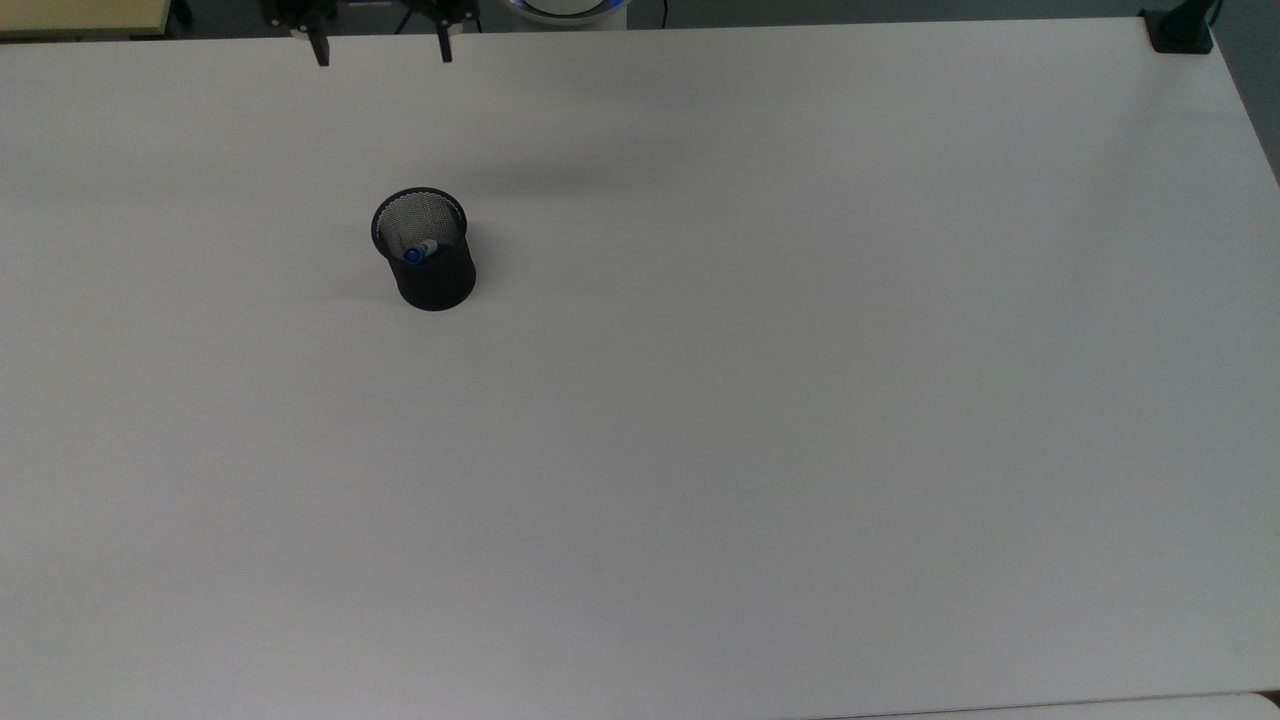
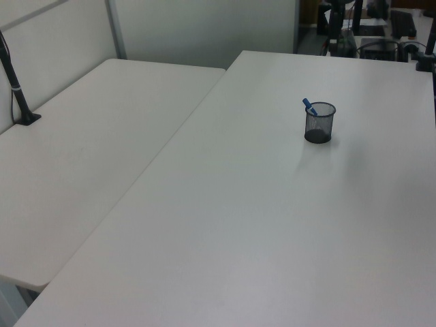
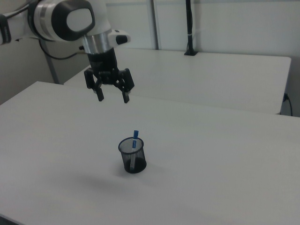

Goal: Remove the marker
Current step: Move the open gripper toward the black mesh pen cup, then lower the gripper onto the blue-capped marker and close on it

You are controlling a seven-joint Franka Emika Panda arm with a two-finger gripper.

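I will next pick up the marker with my gripper by its blue-capped top point(image 2: 306, 103), to take the marker out of the black mesh cup point(image 2: 319, 122).
A black mesh cup point(image 1: 425, 250) point(image 2: 319, 122) point(image 3: 131, 155) stands upright on the white table point(image 1: 760, 400). The marker point(image 1: 416, 252) point(image 2: 309, 107) point(image 3: 135, 140) stands inside it, blue cap poking above the rim and leaning on the wall. My gripper point(image 1: 380, 52) point(image 3: 113, 98) hangs high above the table with its fingers spread wide open and nothing between them. In the top view it sits at the upper edge, up from the cup. In the right view it hangs above the cup and to the right view's left.
A second white table point(image 2: 88, 150) adjoins in the left view's left half. A black clamp post point(image 2: 17, 95) stands on it. Another black mount point(image 1: 1180, 30) sits at the top view's upper right corner.
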